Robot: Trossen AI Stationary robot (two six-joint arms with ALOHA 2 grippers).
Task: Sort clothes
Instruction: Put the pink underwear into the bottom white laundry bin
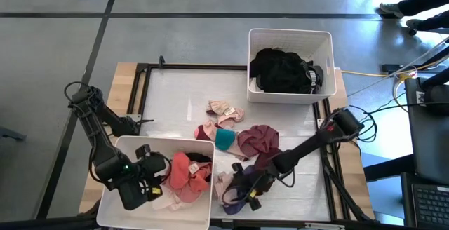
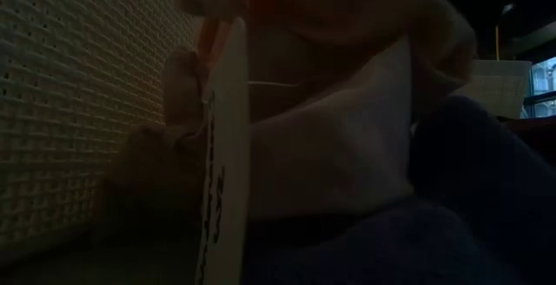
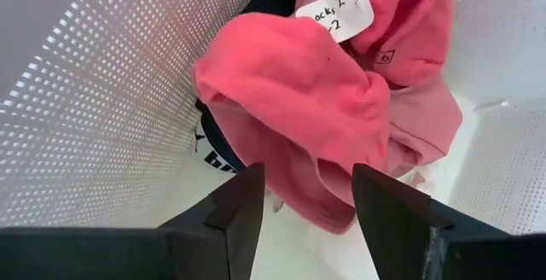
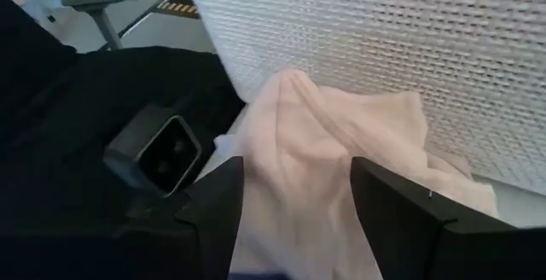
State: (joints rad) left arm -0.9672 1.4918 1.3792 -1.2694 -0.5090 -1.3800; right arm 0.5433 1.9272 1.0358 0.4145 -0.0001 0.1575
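The pale pink garment leans slack against the bin's side, so my right gripper next needs to pick it up by its one raised fold.
A white near-left bin [image 1: 126,143] holds a coral-pink garment [image 3: 299,101] with a paper tag [image 3: 337,15] and a black piece [image 3: 213,150]. My left gripper [image 3: 307,203] hangs open just above that coral garment [image 1: 188,174], inside the bin. My right gripper [image 4: 297,203] is open low beside the bin's right wall [image 4: 384,49]. A pale pink garment [image 4: 316,160] lies between its fingers, and a purple garment [image 1: 235,200] lies under it. Loose clothes lie mid-table: a maroon one [image 1: 258,140], a teal one [image 1: 224,140] and pink socks [image 1: 224,109]. My right gripper has its two fingers on either side of the pale pink garment's raised fold [image 4: 294,101], coming in slanting downward from the table's right. I cannot tell whether the fingers touch the cloth. The garment leans against the bin's wall.
A second white bin [image 1: 289,34] at the far right holds black clothes [image 1: 284,72]. A black frame [image 1: 140,69] runs round the work mat. In the low view the bin wall [image 2: 69,102] and the pale cloth [image 2: 330,146] fill the picture. Cables lie at the table's right.
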